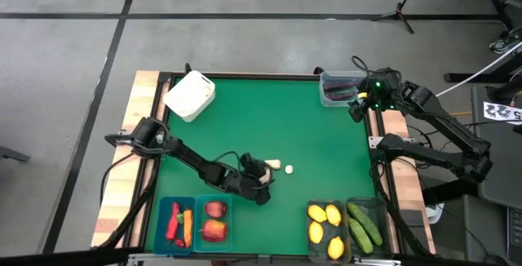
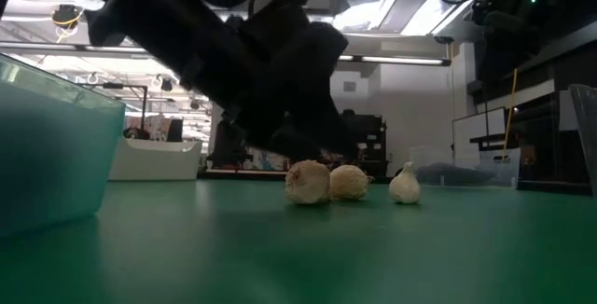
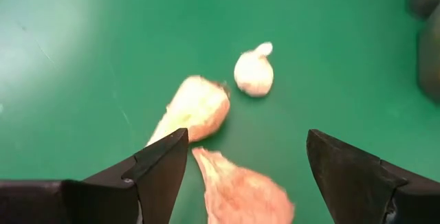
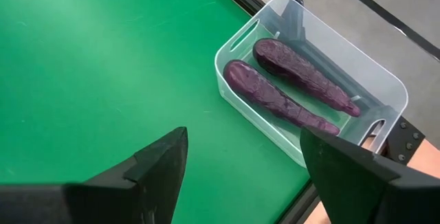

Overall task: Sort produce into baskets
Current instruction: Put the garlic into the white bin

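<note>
My left gripper lowers now before closing on the nearest garlic bulb; in the left wrist view, its fingers hover above, so closing now would miss.
Three white garlic bulbs lie on the green table near its middle: one (image 3: 240, 191) between my left fingers, one (image 3: 197, 107) just beyond it, and one (image 3: 254, 71) farther off. They also show in the low view (image 2: 308, 183), (image 2: 349, 182), (image 2: 405, 185). My left gripper (image 3: 244, 148) is open just above them, its fingers on either side of the nearest bulb without touching it; it also shows in the high view (image 1: 263, 178). My right gripper (image 4: 244, 141) is open and empty at the far right (image 1: 356, 109), beside the clear tub (image 4: 237, 45) that holds two purple eggplants (image 4: 275, 97).
A white box (image 1: 189, 95) stands at the far left. Along the near edge are two teal bins with peppers and a carrot (image 1: 177, 223) and apples (image 1: 214, 221), and two dark-tinted bins with lemons (image 1: 325, 225) and cucumbers (image 1: 364, 225). The teal bin (image 2: 47, 155) shows in the low view.
</note>
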